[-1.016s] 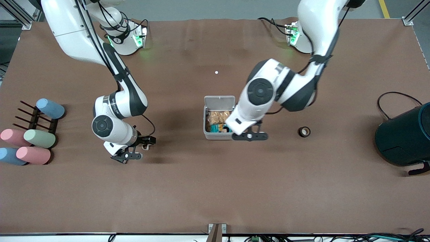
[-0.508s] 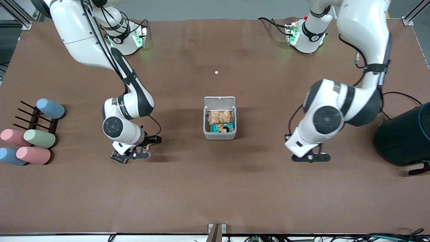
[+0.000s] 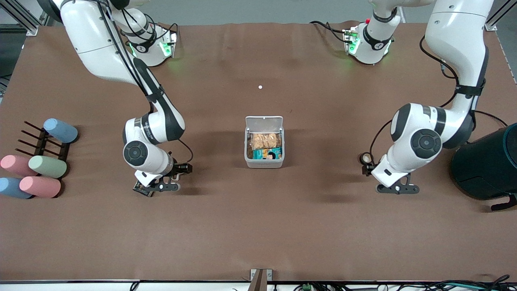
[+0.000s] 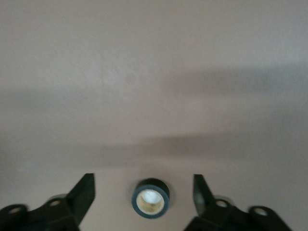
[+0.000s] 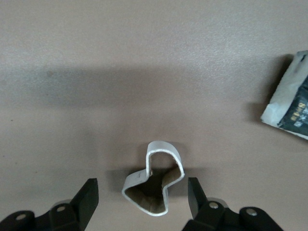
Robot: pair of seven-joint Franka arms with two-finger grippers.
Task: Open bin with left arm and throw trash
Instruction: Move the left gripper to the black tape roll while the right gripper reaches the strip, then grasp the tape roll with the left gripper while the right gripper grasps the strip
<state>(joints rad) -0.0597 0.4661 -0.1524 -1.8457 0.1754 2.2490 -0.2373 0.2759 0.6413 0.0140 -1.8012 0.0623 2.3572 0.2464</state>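
The tape ring needs to go into the bin, so my left gripper should next grab it by its black outer rim to throw it in there.
The bin (image 3: pixel 263 163) stands mid-table with its white lid (image 3: pixel 264 122) hinged open and snack packets inside. The black tape ring with a pale core (image 3: pixel 366 158) lies on the table toward the left arm's end. In the left wrist view the ring (image 4: pixel 150 198) sits between the spread fingers of my open, empty left gripper (image 4: pixel 143 193), which hangs low by it (image 3: pixel 398 188). My right gripper (image 3: pixel 161 186) is open and low over the beige squashed stiff ring (image 5: pixel 155 182), which lies between its fingers (image 5: pixel 86 197). The dark printed packet (image 5: pixel 288 103) lies beside it (image 3: pixel 139 189).
Pastel cylinders (image 3: pixel 47 166) and a dark rack (image 3: pixel 42 141) sit at the right arm's end. A large dark teal container (image 3: pixel 486 165) with a black cable (image 3: pixel 464 121) stands at the left arm's end. A small white speck (image 3: pixel 260 87) lies farther from the front camera than the bin.
My left arm has swung away from the bin toward its own end of the table and come down by the tape ring. My right gripper has shifted slightly. The lid stays open.
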